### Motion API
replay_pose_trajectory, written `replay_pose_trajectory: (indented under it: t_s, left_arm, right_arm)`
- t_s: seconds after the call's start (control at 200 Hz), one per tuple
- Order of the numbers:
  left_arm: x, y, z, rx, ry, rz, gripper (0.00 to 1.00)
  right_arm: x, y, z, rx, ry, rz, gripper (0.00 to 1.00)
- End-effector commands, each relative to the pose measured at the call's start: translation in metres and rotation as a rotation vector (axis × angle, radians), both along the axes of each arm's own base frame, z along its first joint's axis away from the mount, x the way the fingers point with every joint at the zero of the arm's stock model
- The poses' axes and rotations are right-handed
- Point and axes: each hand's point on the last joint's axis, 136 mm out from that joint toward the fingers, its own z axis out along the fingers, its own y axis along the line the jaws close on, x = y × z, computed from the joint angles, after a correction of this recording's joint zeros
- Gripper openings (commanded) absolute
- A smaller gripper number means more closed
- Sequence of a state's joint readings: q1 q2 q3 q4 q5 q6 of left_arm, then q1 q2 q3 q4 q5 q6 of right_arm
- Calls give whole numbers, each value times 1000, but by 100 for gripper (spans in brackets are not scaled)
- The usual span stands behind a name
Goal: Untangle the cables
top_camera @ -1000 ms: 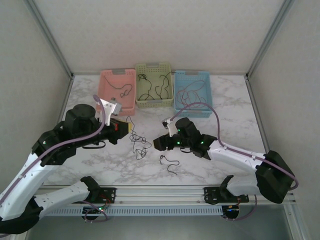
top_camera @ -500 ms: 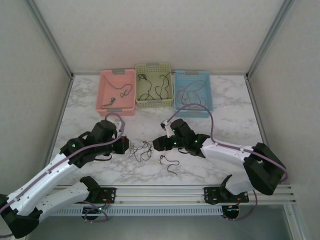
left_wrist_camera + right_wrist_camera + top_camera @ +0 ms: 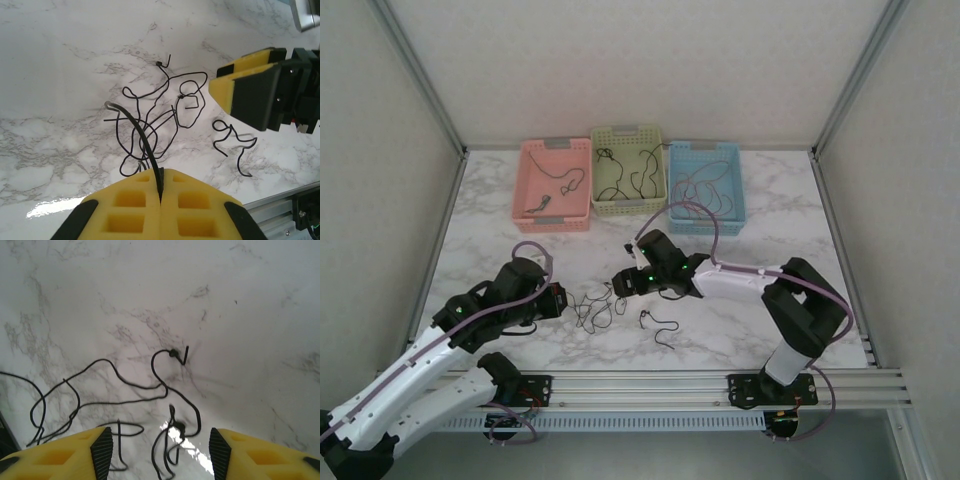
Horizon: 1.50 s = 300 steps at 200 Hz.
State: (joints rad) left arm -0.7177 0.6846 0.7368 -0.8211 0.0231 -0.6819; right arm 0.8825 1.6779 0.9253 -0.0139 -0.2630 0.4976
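My right gripper should grab the tangle's knotted cable end (image 3: 618, 298) (image 3: 178, 427) to untangle the cables, opposite the black piece of cable that my left gripper holds.
A tangle of thin dark cables (image 3: 596, 305) lies on the marble table between the arms; the left wrist view shows its loops (image 3: 150, 120). My left gripper (image 3: 561, 299) hovers well above the table at the tangle's left edge, its yellow pads shut on one black strand (image 3: 161, 172). My right gripper (image 3: 619, 285) hovers at the tangle's right end, open. Between its pads (image 3: 161, 452) lie loops and a knotted cable end (image 3: 172, 354). A single loose cable (image 3: 660, 326) lies apart, just right of the tangle.
Three baskets stand in a row at the back: pink (image 3: 525, 190), green (image 3: 602, 200) and blue (image 3: 735, 205), each holding thin cables. The right gripper's finger (image 3: 250, 90) shows close in the left wrist view. The aluminium rail (image 3: 640, 385) runs along the near edge.
My left arm came down from near the pink basket with the strand, and the tangle sank onto the table. My right gripper moved left to the tangle.
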Motion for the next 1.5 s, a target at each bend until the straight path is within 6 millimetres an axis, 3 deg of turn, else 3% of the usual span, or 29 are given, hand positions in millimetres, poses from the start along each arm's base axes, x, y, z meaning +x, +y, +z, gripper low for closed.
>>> replay_pose_trajectory:
  t_s: [0.0,0.571,0.741,0.951,1.046,1.161,1.266,1.381,1.497]
  left_arm:
    - [2,5,0,-3,-5,35,0]
    - [2,5,2,-9,-13,34,0]
    - [2,5,2,-8,-14,34,0]
    - [2,6,2,-4,-12,38,0]
    - [2,9,5,-6,-25,51,0]
    - [2,17,18,3,-53,74,0]
    - [0,37,49,45,-119,114,0]
    - [-7,82,100,168,-228,196,0]
    - [-20,110,141,182,-331,238,0]
  right_arm:
    - [0,7,-7,-22,16,9,55]
    - [13,12,-28,-78,40,-28,40]
    - [16,15,-30,-78,41,-28,31]
    - [20,14,-27,-78,22,-45,4]
    - [25,8,-19,-81,-11,-72,0]
    - [38,-18,2,-89,-63,-141,0]
    - [54,-62,23,-76,-80,-250,0]
    - [77,-148,39,-63,-74,-477,0]
    - [81,-216,40,-47,-63,-649,0]
